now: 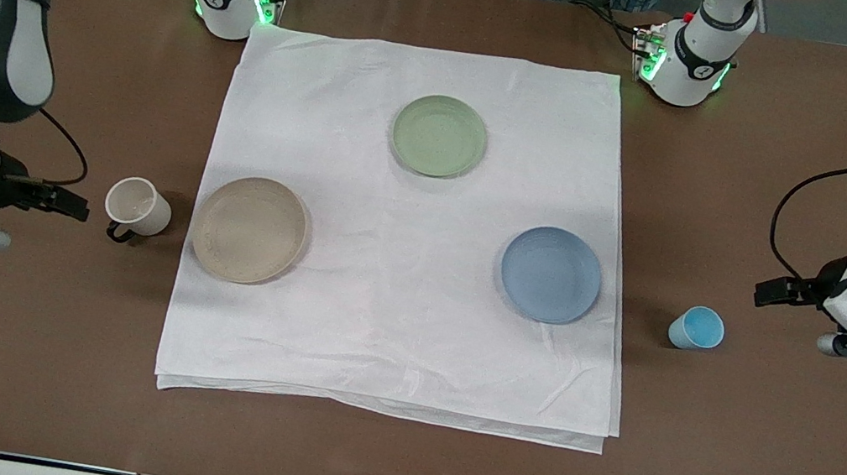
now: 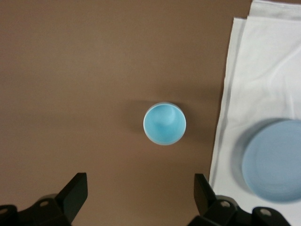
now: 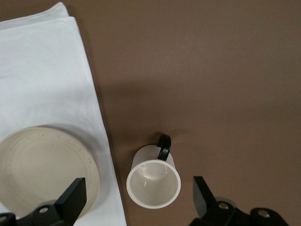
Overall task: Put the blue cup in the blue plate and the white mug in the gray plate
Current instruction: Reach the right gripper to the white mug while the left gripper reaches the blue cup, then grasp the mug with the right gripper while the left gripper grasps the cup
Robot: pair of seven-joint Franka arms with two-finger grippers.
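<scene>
I should next grab the white mug by its black handle (image 1: 119, 233) with my right gripper. Then I should put the mug in the gray plate (image 1: 249, 229).
The white mug (image 1: 138, 207) stands upright on the bare table beside the gray plate (image 1: 249, 229), toward the right arm's end. In the right wrist view, the mug (image 3: 154, 184) lies below and between the open fingers of my right gripper (image 3: 138, 190), with the gray plate (image 3: 42, 169) beside it. The blue cup (image 1: 696, 328) stands upright on the bare table beside the blue plate (image 1: 551, 275), toward the left arm's end. My left gripper (image 2: 139, 195) is open and empty above the table, short of the cup (image 2: 164, 123). Both grippers (image 1: 68, 202) (image 1: 772, 291) hover apart from the cups.
A white cloth (image 1: 391, 334) covers the table's middle and carries all three plates. A green plate (image 1: 440, 136) sits on it nearer the robots' bases. The blue plate (image 2: 273, 160) and cloth edge (image 2: 225, 117) show in the left wrist view.
</scene>
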